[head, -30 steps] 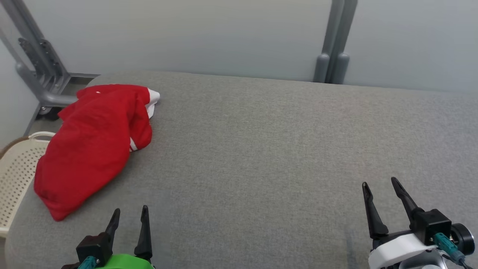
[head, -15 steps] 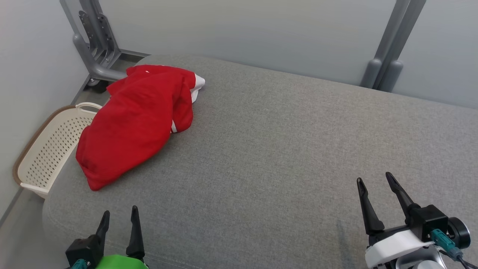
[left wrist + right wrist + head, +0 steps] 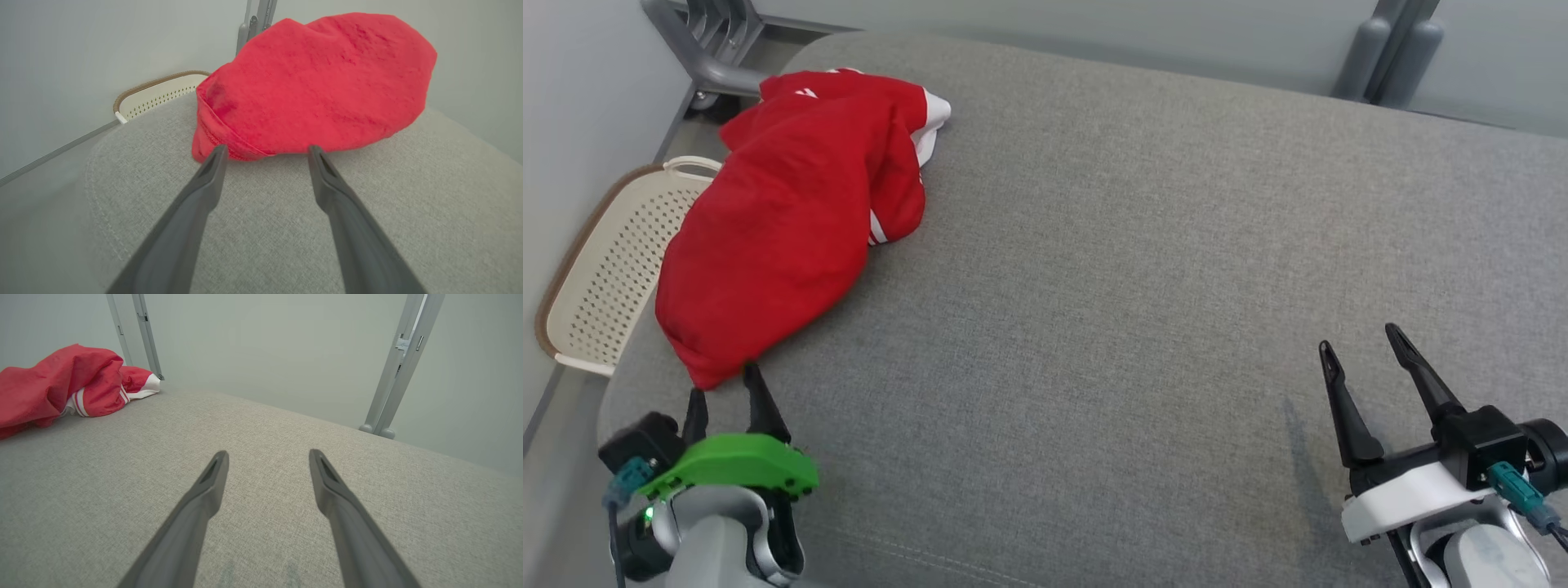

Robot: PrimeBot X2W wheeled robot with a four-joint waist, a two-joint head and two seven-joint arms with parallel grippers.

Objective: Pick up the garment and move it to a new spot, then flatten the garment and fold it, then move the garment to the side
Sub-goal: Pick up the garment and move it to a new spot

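The garment (image 3: 784, 212) bulges in a wide, rounded heap, so I next need my left gripper to grab its stitched red edge (image 3: 703, 376), where the thin hem is open.
The garment (image 3: 784, 212) is a crumpled red piece with white striped trim, lying near the far left corner of the grey cushioned surface (image 3: 1135, 269). My left gripper (image 3: 725, 380) stands open right at the garment's near hem, its tips just short of the red cloth; in the left wrist view the garment (image 3: 318, 81) bulges just beyond the left gripper (image 3: 265, 150), with nothing between the fingers. My right gripper (image 3: 1360, 339) is open over bare cushion at the lower right, far from the garment. The right wrist view has the garment (image 3: 61, 392) at far left beyond the right gripper (image 3: 267, 455).
A cream perforated basket (image 3: 600, 269) with a brown rim stands on the floor off the cushion's left edge, also seen as the basket (image 3: 155, 92) behind the garment. Grey metal frame legs (image 3: 698, 41) and posts (image 3: 1396, 41) stand along the pale wall behind.
The head camera has swung and tilted down. My left gripper has moved forward to the garment's near hem. The right gripper has moved a little and come lower, and the garment has stayed put.
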